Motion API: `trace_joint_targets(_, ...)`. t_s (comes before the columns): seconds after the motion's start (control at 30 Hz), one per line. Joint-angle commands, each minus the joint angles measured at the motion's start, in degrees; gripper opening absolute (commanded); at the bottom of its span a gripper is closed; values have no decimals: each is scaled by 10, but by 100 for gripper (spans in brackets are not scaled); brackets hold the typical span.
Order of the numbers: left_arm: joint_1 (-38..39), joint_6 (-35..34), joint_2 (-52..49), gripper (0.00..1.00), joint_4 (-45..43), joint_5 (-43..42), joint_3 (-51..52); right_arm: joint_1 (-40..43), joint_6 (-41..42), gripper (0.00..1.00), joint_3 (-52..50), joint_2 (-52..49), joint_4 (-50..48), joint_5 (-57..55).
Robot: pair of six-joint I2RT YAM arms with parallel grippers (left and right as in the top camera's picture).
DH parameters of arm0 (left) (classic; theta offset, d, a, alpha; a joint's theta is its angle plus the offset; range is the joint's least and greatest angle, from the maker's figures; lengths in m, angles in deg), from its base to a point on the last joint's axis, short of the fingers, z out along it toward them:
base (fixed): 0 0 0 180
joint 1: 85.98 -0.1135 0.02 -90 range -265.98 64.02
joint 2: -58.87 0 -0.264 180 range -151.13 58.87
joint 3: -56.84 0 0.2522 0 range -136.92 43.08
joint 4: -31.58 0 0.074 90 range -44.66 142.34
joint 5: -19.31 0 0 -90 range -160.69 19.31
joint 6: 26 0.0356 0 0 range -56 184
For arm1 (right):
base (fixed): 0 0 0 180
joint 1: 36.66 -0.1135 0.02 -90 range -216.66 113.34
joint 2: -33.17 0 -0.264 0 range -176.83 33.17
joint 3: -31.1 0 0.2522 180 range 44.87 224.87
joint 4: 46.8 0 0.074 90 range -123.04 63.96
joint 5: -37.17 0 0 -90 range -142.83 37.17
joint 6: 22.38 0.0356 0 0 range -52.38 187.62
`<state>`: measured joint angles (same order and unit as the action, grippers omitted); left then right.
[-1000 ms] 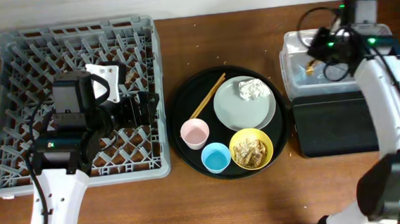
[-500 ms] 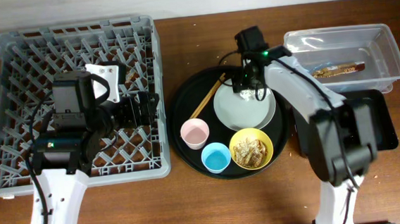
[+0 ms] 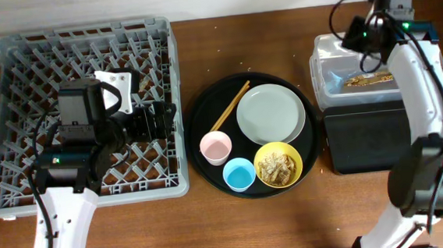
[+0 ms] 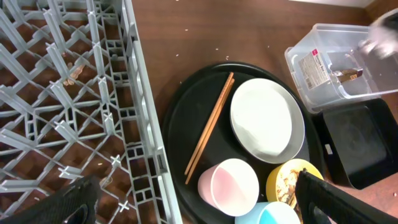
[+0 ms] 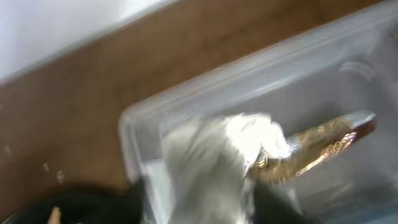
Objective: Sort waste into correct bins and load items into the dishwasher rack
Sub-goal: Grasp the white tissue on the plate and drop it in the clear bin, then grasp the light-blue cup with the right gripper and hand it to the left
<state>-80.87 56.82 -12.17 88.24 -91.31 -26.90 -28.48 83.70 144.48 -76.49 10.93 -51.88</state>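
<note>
Next, my right gripper should pick up the blue cup (image 3: 239,173) and hand it to my left gripper, which will hold it across its outer sides and leave the cup's opening free to load face-down in the rack (image 3: 14,68).
My right gripper (image 3: 359,39) hangs over the clear tub (image 3: 319,64), one of the bins. Its fingers stand partly open, and the blurred white napkin (image 5: 211,162) sits in the gap (image 5: 202,208) above the tub floor. The brown-gold wrapper (image 5: 317,146) lies inside the tub. The black bin (image 3: 367,137) is just in front. The grey plate (image 3: 271,114) is bare. Chopsticks (image 3: 230,106), pink cup (image 3: 216,147), blue cup (image 3: 239,173) and yellow bowl (image 3: 277,165) holding food scraps stay on the round tray. My left gripper (image 3: 155,122) is open at the dishwasher rack's (image 3: 14,68) right edge.
The round black tray (image 3: 198,125) sits between the rack and the bins. A small tan-brown scrap (image 3: 117,88) lies inside the rack. Small crumbs dot the wood behind the tray. The tub carries a printed label (image 4: 313,65) on its left wall.
My right arm has swung from the plate back to the clear tub, and the napkin has left the plate with it. The left arm has not moved.
</note>
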Motion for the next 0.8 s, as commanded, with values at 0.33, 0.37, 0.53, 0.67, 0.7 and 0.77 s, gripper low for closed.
trace_joint_targets(0.33,0,-3,-1,99,-1,-6,-7,-397,-39,54,-227,169,204,99)
trace_joint_targets(0.37,0,-3,-1,99,-2,-6,-7,-406,-39,49,-263,167,167,100)
trace_joint_targets(0.53,0,-3,-1,99,-22,-108,-7,-423,-39,38,-374,164,78,108)
trace_joint_targets(0.67,0,-96,-1,99,-54,-133,-7,-422,-39,4,-347,170,95,108)
trace_joint_targets(0.7,0,-126,-1,99,-55,-134,-7,-422,-39,4,-311,184,140,103)
trace_joint_targets(0.77,-19,-158,-1,95,-111,-268,-7,-418,-63,4,-225,215,232,90)
